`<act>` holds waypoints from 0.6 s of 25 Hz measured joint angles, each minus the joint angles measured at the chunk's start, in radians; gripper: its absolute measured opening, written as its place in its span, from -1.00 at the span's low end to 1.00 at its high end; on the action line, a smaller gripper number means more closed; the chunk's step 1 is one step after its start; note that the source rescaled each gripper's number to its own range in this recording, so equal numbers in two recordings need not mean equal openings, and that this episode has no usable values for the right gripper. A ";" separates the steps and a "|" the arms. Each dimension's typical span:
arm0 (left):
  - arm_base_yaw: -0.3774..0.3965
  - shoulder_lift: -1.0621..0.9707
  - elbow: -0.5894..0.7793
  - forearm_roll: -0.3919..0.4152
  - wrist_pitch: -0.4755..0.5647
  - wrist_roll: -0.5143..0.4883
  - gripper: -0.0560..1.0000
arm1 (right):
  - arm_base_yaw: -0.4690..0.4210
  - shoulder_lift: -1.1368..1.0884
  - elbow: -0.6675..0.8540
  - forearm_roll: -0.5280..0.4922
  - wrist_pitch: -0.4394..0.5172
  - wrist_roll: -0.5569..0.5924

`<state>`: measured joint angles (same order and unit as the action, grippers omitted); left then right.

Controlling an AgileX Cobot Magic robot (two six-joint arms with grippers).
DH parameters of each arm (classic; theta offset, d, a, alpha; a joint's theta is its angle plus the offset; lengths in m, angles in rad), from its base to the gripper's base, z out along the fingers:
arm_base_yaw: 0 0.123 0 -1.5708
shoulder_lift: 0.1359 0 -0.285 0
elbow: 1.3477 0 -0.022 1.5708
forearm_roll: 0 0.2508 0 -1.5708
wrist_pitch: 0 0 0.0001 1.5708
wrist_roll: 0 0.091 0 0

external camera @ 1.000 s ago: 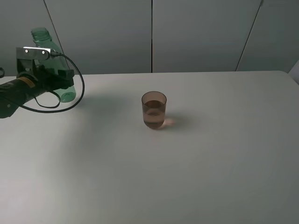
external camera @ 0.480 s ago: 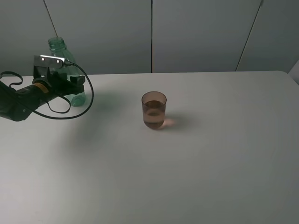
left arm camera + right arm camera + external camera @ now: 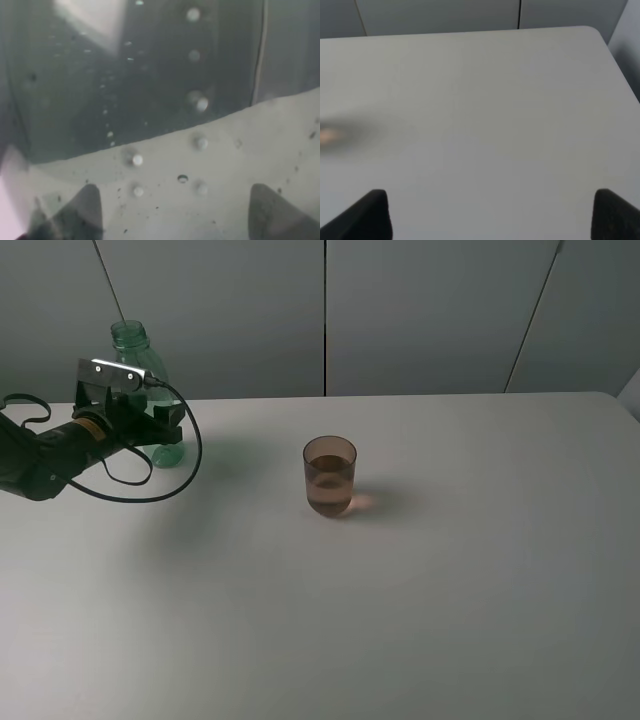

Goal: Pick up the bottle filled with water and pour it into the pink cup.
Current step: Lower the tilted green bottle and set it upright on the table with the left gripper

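Observation:
The green bottle's base below the left gripper's fingers meets the white tabletop, so the bottle would remain standing and it is time to open now.
The green translucent bottle is upright at the far left back of the table, its base at or just above the surface. My left gripper is shut on its lower body. In the left wrist view the bottle fills the picture, with the left gripper fingertips dark on either side of it. The pink cup stands near the table's middle, well to the right of the bottle, and looks partly filled. My right gripper is open over bare table and holds nothing. It is out of the exterior high view.
The white table runs to a rounded far right corner. Grey wall panels stand right behind its back edge. A black cable loops from the left wrist beside the bottle.
The left arm carried the bottle rightward and down, and the bottle went from tilted to upright. Over the last half second it barely moved. The cup stayed put.

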<state>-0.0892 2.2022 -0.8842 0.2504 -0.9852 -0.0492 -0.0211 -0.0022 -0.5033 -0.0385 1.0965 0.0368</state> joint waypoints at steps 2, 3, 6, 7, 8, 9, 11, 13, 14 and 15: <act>0.000 0.000 0.000 0.000 0.000 0.001 -0.89 | 0.000 0.000 0.000 0.000 0.000 0.000; 0.000 0.000 0.000 0.000 0.000 0.002 -0.89 | 0.000 0.000 0.000 0.000 0.000 0.000; 0.000 0.000 -0.002 0.000 0.008 0.002 -0.84 | 0.000 0.000 0.000 0.000 0.000 0.000; 0.000 -0.002 -0.002 -0.002 0.012 0.002 -0.79 | 0.000 0.000 0.000 0.000 0.000 0.000; 0.000 -0.002 -0.005 -0.002 0.017 0.002 -0.71 | 0.000 0.000 0.000 0.000 0.000 0.000; 0.000 -0.002 -0.005 -0.004 0.030 0.003 -0.57 | 0.000 0.000 0.000 0.000 0.000 0.000; 0.000 -0.002 -0.005 -0.006 0.052 0.005 -0.14 | 0.000 0.000 0.000 0.000 0.000 0.000; 0.000 -0.002 -0.005 -0.008 0.067 0.005 0.41 | 0.000 0.000 0.000 0.000 0.000 0.000; 0.000 -0.002 -0.005 -0.009 0.071 0.005 0.70 | 0.000 0.000 0.000 0.000 0.000 0.000; 0.000 -0.002 -0.005 -0.009 0.079 0.005 0.87 | 0.000 0.000 0.000 0.000 0.000 0.000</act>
<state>-0.0892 2.2002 -0.8892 0.2413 -0.9061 -0.0447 -0.0211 -0.0022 -0.5033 -0.0385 1.0965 0.0368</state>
